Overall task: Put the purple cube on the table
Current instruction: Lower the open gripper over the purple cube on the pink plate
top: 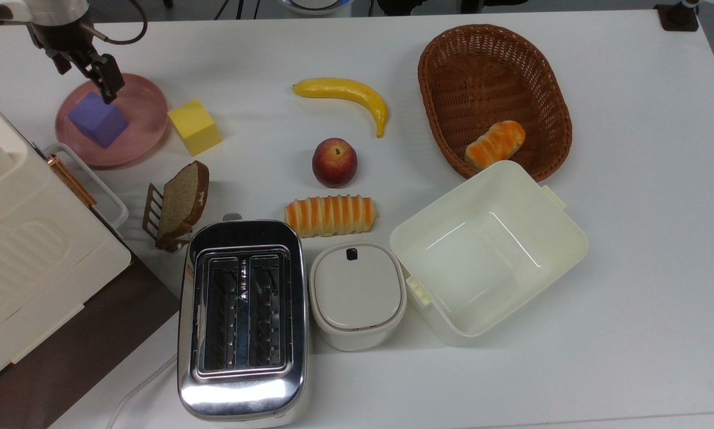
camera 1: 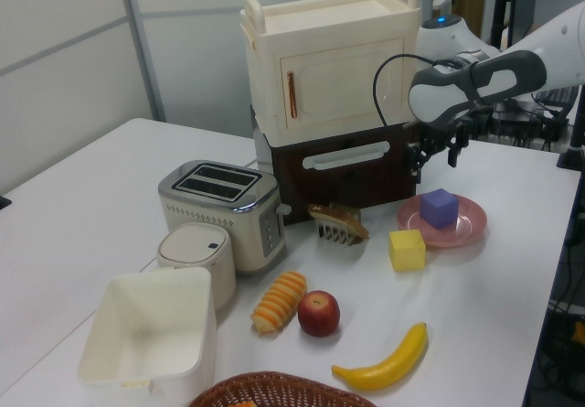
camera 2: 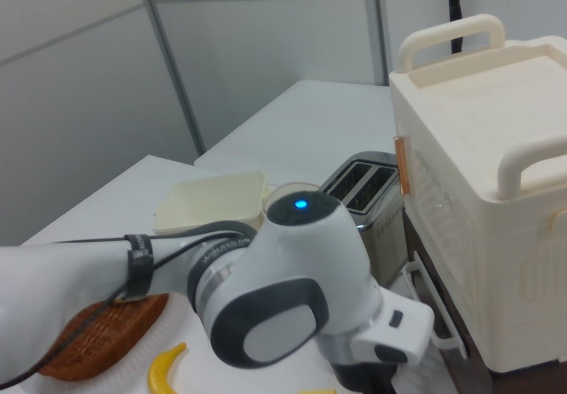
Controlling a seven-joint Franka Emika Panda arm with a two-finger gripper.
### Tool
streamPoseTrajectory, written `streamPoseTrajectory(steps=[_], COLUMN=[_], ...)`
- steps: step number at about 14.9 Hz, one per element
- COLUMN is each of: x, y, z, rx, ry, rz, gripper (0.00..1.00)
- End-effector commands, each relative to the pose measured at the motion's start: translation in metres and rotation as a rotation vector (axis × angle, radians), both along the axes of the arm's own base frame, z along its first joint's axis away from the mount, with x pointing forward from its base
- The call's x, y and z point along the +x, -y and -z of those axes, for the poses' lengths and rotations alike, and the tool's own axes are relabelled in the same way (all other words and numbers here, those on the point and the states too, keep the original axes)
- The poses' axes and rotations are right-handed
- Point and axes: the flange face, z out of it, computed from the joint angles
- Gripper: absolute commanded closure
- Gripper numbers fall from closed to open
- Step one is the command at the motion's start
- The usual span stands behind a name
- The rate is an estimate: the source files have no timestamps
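Note:
The purple cube is on the pink plate. My gripper will pick up the cube by its top part next, to move it to the table.
The purple cube sits tilted on the round pink plate at the top view's far left. My gripper hangs open a short way above the cube, nothing between its fingers. In the top view one finger overlaps the cube's upper edge. The white table carries everything. The arm's white wrist takes up the near part of the right view.
A yellow cube stands just right of the plate in the top view. Also on the table: bread slice in a rack, toaster, banana, apple, bread roll, lidded pot, white tub, basket. A cream cabinet stands left.

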Motion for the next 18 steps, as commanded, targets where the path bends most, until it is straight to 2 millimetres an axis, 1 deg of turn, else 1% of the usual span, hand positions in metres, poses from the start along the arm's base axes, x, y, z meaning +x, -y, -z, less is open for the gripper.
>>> streamPoseTrajectory(steps=[1,3,5,9,18], x=[0.001,0.004,0.007,0.01,0.008], y=[0.014,0.017,0.018,0.017,0.02], z=[0.028,0.047,0.06,0.075,0.077], rx=[-0.007,0.002,0.008,0.014,0.012], ry=[-0.008,-0.02,-0.028,-0.035,-0.039], rz=[0.029,0.028,0.026,0.02,0.022], gripper=[0.0,0.0,0.0,0.0,0.0])
